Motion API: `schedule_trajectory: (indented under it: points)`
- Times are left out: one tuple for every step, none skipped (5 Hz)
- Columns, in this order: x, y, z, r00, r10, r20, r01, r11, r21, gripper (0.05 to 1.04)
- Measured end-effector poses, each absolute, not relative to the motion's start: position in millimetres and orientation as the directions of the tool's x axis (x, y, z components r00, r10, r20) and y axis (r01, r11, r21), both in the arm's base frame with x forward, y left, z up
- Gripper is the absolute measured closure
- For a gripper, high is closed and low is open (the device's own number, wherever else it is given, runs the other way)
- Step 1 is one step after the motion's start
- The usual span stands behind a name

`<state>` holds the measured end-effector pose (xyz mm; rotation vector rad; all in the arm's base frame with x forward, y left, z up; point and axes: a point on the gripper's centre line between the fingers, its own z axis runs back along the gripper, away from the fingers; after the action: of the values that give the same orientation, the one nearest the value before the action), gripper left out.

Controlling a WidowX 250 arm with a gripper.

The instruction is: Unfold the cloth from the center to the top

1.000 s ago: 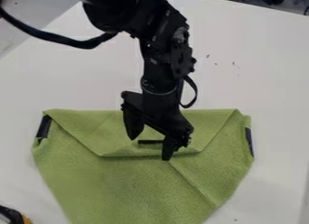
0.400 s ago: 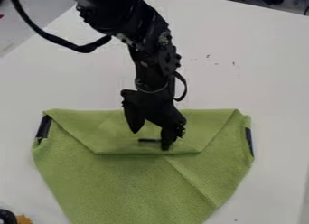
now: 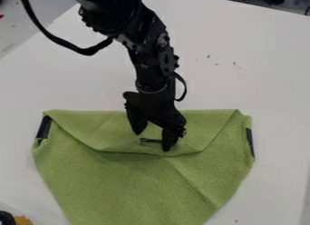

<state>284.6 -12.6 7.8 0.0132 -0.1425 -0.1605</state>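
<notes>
I should next grab the edge of the folded flap, at the dark piece of cloth, with my gripper to unfold the green cloth from the center to the top.
The black gripper hangs over the upper middle of the green cloth, its two fingers spread apart. The left fingertip is above the folded flap and the right one is at the flap, close to its lower edge. That flap is folded down from the cloth's top edge, its lower edge lying near the cloth's center. A small dark strip shows on the flap between the fingertips. Whether the right fingertip touches the fabric, I cannot tell. Dark patches mark the cloth's left and right corners.
The white table surrounds the cloth. At the bottom left corner lies a black and orange object. Dark items stand beyond the table's far edge at the top right.
The gripper has moved slightly left and back from its place a second ago. The flap's lower edge, straight before, now bows a little on its left side.
</notes>
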Motion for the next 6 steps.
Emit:
schedule_trajectory:
  points:
    - [281,-12,6,0.977,-0.148,0.152,0.145,0.989,0.029,0.173]
    - [278,-11,6,0.978,-0.142,0.153,0.136,0.990,0.044,0.081]
    - [273,-12,8,0.976,-0.155,0.150,0.146,0.987,0.065,0.083]
    - [265,-13,8,0.977,-0.160,0.143,0.148,0.985,0.090,0.083]
    - [258,-13,9,0.975,-0.155,0.158,0.139,0.985,0.104,0.083]
    - [252,-14,7,0.971,-0.154,0.183,0.134,0.984,0.114,0.112]
